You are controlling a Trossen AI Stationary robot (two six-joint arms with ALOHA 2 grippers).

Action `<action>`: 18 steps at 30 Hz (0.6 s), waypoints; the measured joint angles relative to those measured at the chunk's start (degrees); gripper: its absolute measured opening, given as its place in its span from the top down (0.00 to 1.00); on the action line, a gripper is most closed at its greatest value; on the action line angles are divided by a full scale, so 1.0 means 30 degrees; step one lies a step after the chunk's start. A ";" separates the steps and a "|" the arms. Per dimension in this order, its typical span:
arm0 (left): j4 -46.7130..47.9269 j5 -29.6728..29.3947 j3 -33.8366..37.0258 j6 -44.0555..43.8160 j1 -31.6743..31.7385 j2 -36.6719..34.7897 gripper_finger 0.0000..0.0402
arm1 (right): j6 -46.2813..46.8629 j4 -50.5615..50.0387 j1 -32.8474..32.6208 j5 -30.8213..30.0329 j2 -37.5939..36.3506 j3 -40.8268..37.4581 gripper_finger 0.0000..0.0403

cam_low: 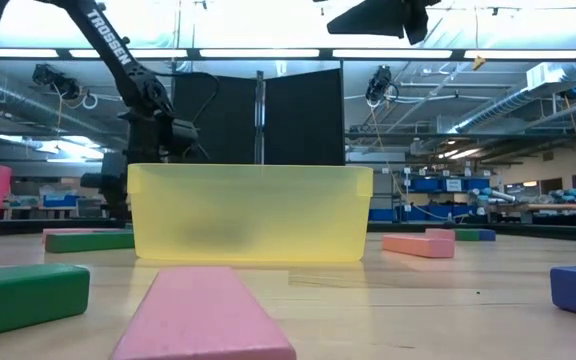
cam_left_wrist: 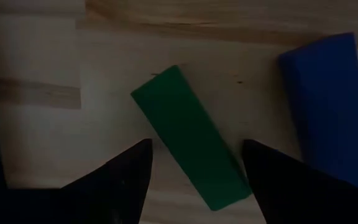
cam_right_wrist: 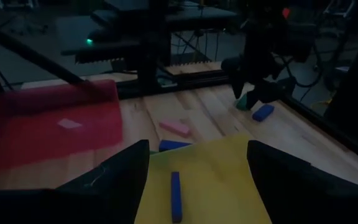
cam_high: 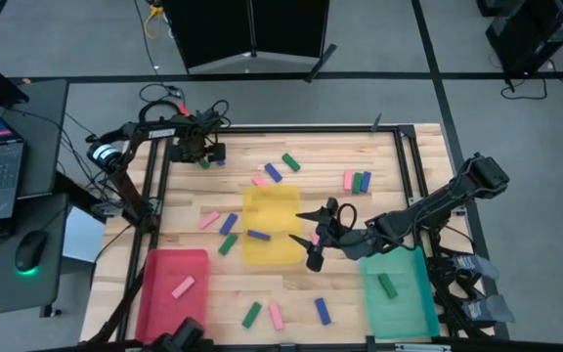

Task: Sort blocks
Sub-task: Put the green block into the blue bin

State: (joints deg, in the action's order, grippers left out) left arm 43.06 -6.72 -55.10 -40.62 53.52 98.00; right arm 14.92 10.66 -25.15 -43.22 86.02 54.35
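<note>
My left gripper takes the green block by its long sides next, to sort it into the teal tray (cam_high: 404,303).
Small pink, green and blue blocks lie scattered on the wooden table. My left gripper (cam_high: 206,156) (cam_left_wrist: 194,146) is low over the table's far left corner, open. Its fingers stand on either side of one end of a green block (cam_left_wrist: 188,137), which lies flat beside a blue block (cam_left_wrist: 328,106); I cannot tell whether they touch it. My right gripper (cam_high: 304,239) (cam_right_wrist: 197,146) hovers open and empty above the right edge of the yellow tray (cam_high: 272,207). A blue block (cam_right_wrist: 176,196) lies in that tray.
The red tray (cam_high: 164,269) at the near left holds a pink block (cam_high: 183,286). The teal tray (cam_high: 409,303) at the near right holds a green block (cam_high: 387,285). Loose blocks lie around the yellow tray (cam_low: 248,215). A black frame borders the table; a laptop and a mouse sit to the left.
</note>
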 joint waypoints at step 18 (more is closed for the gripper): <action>-0.0124 -0.0094 -0.0027 0.1540 -0.0022 0.0391 0.75 | -0.0350 -0.0017 0.0009 -0.0080 -0.0007 -0.0003 0.31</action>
State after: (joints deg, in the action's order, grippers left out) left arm 42.69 -7.00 -55.18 -36.00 53.45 99.18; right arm 13.87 10.61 -25.12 -43.46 86.00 54.34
